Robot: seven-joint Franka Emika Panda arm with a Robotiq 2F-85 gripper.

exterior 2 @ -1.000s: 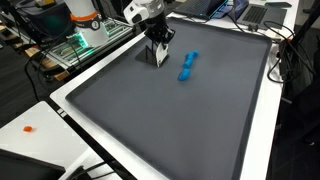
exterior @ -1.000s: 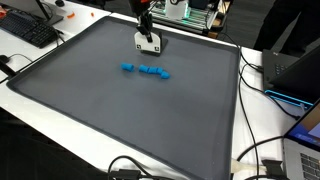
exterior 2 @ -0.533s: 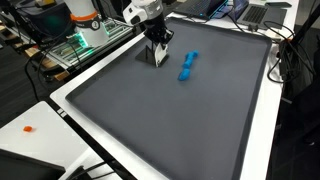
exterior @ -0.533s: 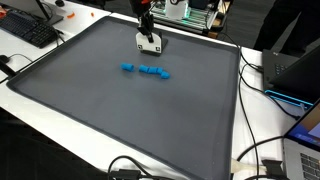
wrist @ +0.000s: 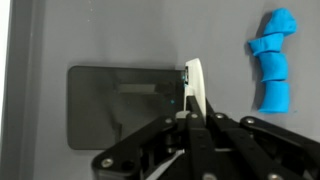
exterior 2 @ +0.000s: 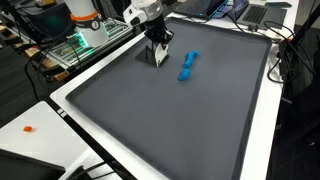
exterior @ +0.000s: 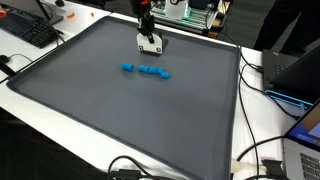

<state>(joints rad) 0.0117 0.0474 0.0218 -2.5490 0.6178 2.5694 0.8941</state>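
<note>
The thin white piece stands on edge, low at the dark patch's end, and would land there, so my gripper opens next.
My gripper (exterior: pixel 147 33) hangs over the far part of a dark grey mat (exterior: pixel 120 115), with its fingertips close to the surface. It is shut on a thin white flat piece (wrist: pixel 195 85), held on edge. The piece also shows in an exterior view (exterior: pixel 150 43). In the wrist view the fingers (wrist: pixel 196 112) close on it from both sides, and a dark rectangular patch (wrist: pixel 120 105) lies on the mat beside it. A short row of blue pieces (exterior: pixel 146 70) lies on the mat a little nearer the middle. It also shows in the wrist view (wrist: pixel 272 60) and in an exterior view (exterior 2: pixel 188 65).
The mat lies on a white table (exterior 2: pixel 60 125) with a raised rim. A keyboard (exterior: pixel 30 28) and cables lie at one side and a laptop (exterior: pixel 300 75) at another. Electronics stand behind the arm (exterior 2: pixel 80 35). A small orange item (exterior 2: pixel 29 128) lies on the table.
</note>
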